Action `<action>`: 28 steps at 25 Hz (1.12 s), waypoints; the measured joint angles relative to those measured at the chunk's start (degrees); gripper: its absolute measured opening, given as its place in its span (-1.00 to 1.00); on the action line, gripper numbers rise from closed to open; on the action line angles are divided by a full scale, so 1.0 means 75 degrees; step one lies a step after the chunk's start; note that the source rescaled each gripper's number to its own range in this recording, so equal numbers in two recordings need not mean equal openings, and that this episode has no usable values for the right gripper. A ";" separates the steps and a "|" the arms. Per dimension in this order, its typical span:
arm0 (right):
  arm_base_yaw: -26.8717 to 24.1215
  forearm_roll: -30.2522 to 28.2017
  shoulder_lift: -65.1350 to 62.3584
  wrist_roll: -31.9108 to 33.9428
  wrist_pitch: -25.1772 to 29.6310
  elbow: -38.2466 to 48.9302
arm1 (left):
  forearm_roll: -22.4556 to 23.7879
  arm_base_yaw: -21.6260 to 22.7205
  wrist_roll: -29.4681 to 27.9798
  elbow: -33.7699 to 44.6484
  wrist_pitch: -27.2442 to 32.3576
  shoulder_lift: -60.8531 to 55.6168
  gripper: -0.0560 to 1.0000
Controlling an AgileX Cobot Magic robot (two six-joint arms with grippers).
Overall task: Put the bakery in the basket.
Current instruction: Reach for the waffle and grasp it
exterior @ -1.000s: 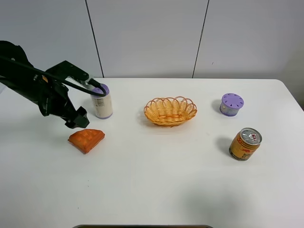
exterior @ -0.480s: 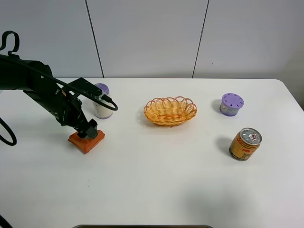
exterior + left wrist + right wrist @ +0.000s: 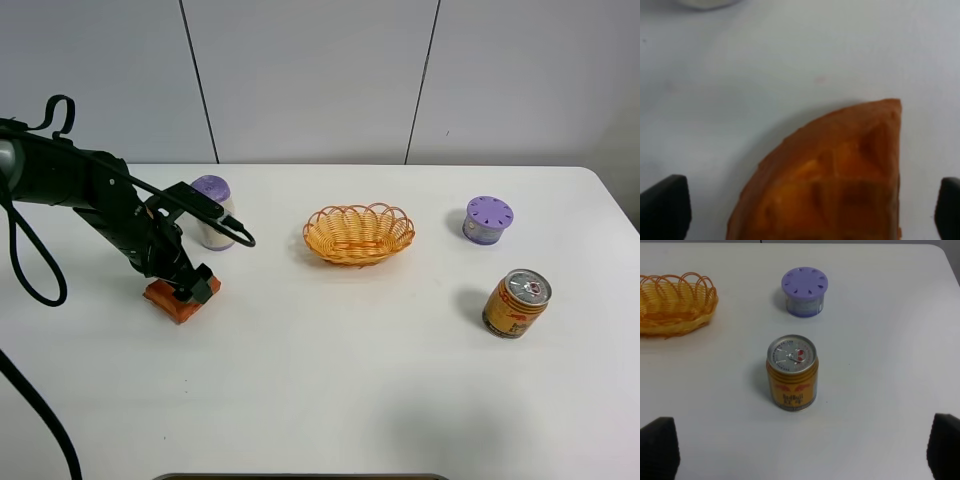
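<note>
My left gripper will next grab the waffle wedge [image 3: 168,298] across its curved and straight edges. Then the bakery can go in the wicker basket [image 3: 358,250].
The bakery is a flat orange-brown waffle wedge [image 3: 168,298] lying on the white table at the left. My left gripper [image 3: 190,289] is down over it. In the left wrist view the waffle [image 3: 840,175] lies between the two dark fingertips [image 3: 665,210], which stand wide apart and do not touch it, so the left gripper [image 3: 807,212] is open. The oval wicker basket [image 3: 358,250] sits at the table's middle, well to the right of the waffle, with nothing in it; its edge shows in the right wrist view [image 3: 675,322]. My right gripper [image 3: 800,452] is open and holds nothing; it is out of the exterior view.
A white jar with a purple lid [image 3: 213,214] stands just behind the waffle and the left arm. A small purple-lidded container [image 3: 487,219] [image 3: 804,291] and a gold drink can [image 3: 516,302] [image 3: 791,372] stand at the right.
My left arm has swung right and down, from beside the jar onto the waffle. The waffle, basket, can and containers have not moved.
</note>
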 joint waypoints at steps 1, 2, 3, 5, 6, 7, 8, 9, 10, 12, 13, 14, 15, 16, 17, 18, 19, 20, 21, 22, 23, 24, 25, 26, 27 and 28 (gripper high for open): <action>0.0000 0.0000 0.0000 0.0000 0.0000 0.0000 | 0.0000 0.0000 0.0000 0.0000 -0.0020 0.0065 1.00; 0.0000 0.0000 0.0000 0.0000 0.0000 0.0000 | 0.0000 0.0000 0.0000 0.0000 -0.0027 0.0115 1.00; 0.0000 0.0000 0.0000 0.0000 0.0000 0.0000 | 0.0000 0.0000 0.0000 0.0000 -0.0045 0.0174 1.00; 0.0000 0.0000 0.0000 0.0000 0.0000 0.0000 | 0.0000 0.0000 0.0000 -0.0001 -0.0156 0.0281 1.00; 0.0000 0.0000 0.0000 0.0000 0.0000 0.0000 | 0.0000 0.0000 0.0000 -0.0001 -0.0220 0.0318 1.00; 0.0000 0.0000 0.0000 0.0000 0.0000 0.0000 | -0.0002 0.0000 0.0000 -0.0008 -0.0247 0.0377 1.00; 0.0000 0.0000 0.0000 0.0000 0.0000 0.0000 | -0.0002 0.0000 0.0000 -0.0008 -0.0276 0.0424 1.00; 0.0000 0.0000 0.0000 0.0000 0.0000 0.0000 | -0.0008 0.0000 0.0000 -0.0008 -0.0317 0.0479 1.00; 0.0000 0.0000 0.0000 0.0000 0.0000 0.0000 | -0.0002 0.0000 0.0000 -0.0008 -0.0360 0.0539 1.00; 0.0000 0.0000 0.0000 0.0000 0.0000 0.0000 | -0.0002 0.0000 0.0000 -0.0008 -0.0417 0.0664 1.00; 0.0000 0.0000 0.0000 0.0000 0.0000 0.0000 | -0.0002 0.0000 0.0000 -0.0008 -0.0434 0.0718 1.00; 0.0000 0.0000 0.0000 0.0000 0.0000 0.0000 | -0.0019 0.0000 -0.0009 -0.0015 -0.0427 0.0768 1.00; 0.0000 0.0000 0.0000 0.0000 0.0000 0.0000 | -0.0019 0.0000 -0.0016 -0.0016 -0.0446 0.0769 1.00; 0.0000 0.0000 0.0000 0.0000 0.0000 0.0000 | -0.0025 0.0000 -0.0016 -0.0025 -0.0449 0.0803 1.00; 0.0000 0.0000 0.0000 0.0000 0.0000 0.0000 | -0.0040 0.0000 -0.0016 -0.0035 -0.0442 0.0819 1.00; 0.0000 0.0000 0.0000 0.0000 0.0000 0.0000 | -0.0057 0.0000 -0.0023 -0.0062 -0.0436 0.0833 1.00; 0.0000 0.0000 0.0000 0.0000 0.0000 0.0000 | -0.0065 0.0000 -0.0023 -0.0072 -0.0436 0.0843 1.00; 0.0000 0.0000 0.0000 0.0000 0.0000 0.0000 | -0.0079 0.0000 -0.0023 -0.0072 -0.0436 0.0849 1.00; 0.0000 0.0000 0.0000 0.0000 0.0000 0.0000 | -0.0086 0.0000 -0.0023 -0.0072 -0.0436 0.0849 1.00; 0.0000 0.0000 0.0000 0.0000 0.0000 0.0000 | -0.0086 0.0000 -0.0023 -0.0072 -0.0436 0.0849 1.00; 0.0000 0.0000 0.0000 0.0000 0.0000 0.0000 | -0.0086 0.0000 -0.0023 -0.0074 -0.0436 0.0849 1.00; 0.0000 0.0000 0.0000 0.0000 0.0000 0.0000 | -0.0086 0.0000 -0.0023 -0.0074 -0.0436 0.0849 0.99; 0.0000 0.0000 0.0000 0.0000 0.0000 0.0000 | -0.0094 0.0000 -0.0023 -0.0074 -0.0436 0.0849 0.86; 0.0000 0.0000 0.0000 0.0000 0.0000 0.0000 | -0.0103 0.0000 -0.0023 -0.0074 -0.0443 0.0849 0.60; 0.0000 0.0000 0.0000 0.0000 0.0000 0.0000 | -0.0113 0.0000 -0.0023 -0.0074 -0.0454 0.0851 0.07; 0.0000 0.0000 0.0000 0.0000 0.0000 0.0000 | -0.0119 -0.0009 -0.0023 -0.0074 -0.0460 0.0851 -0.67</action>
